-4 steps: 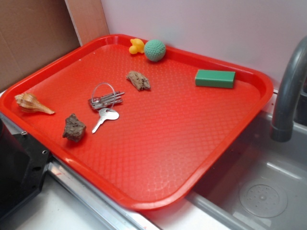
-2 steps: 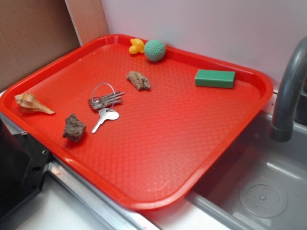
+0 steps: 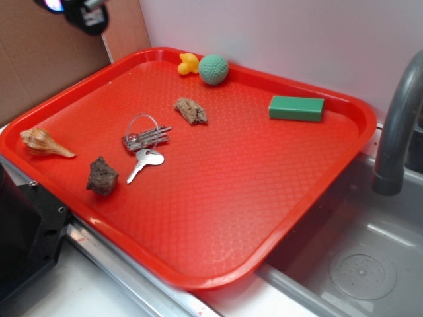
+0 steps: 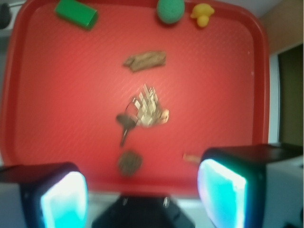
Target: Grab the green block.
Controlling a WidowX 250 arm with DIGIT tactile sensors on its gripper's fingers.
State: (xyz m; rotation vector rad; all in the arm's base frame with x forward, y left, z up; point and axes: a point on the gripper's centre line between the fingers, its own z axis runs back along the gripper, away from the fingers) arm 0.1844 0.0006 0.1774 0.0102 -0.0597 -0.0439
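My gripper grabs the green block across its long sides at one end (image 3: 277, 107) next, to pick it out from the tray (image 3: 231, 191).
The green block (image 3: 297, 108) lies flat near the far right corner of the red tray (image 3: 231, 191). In the wrist view the green block (image 4: 76, 13) sits at the top left, far from the fingers. My gripper (image 3: 84, 13) shows only partly at the top left of the exterior view, high above the tray's left side and far from the block. In the wrist view the gripper (image 4: 142, 199) is open, its two lit pads wide apart with nothing between them.
On the tray lie a pale-green ball (image 3: 213, 69), a yellow toy (image 3: 188, 63), a wood piece (image 3: 190, 110), keys (image 3: 145, 142), a brown rock (image 3: 102, 176) and a shell (image 3: 45, 142). A grey faucet (image 3: 400, 125) and sink (image 3: 360, 271) stand at the right.
My gripper has come into the exterior view at the top left; before, it was out of view. Nothing on the tray has moved.
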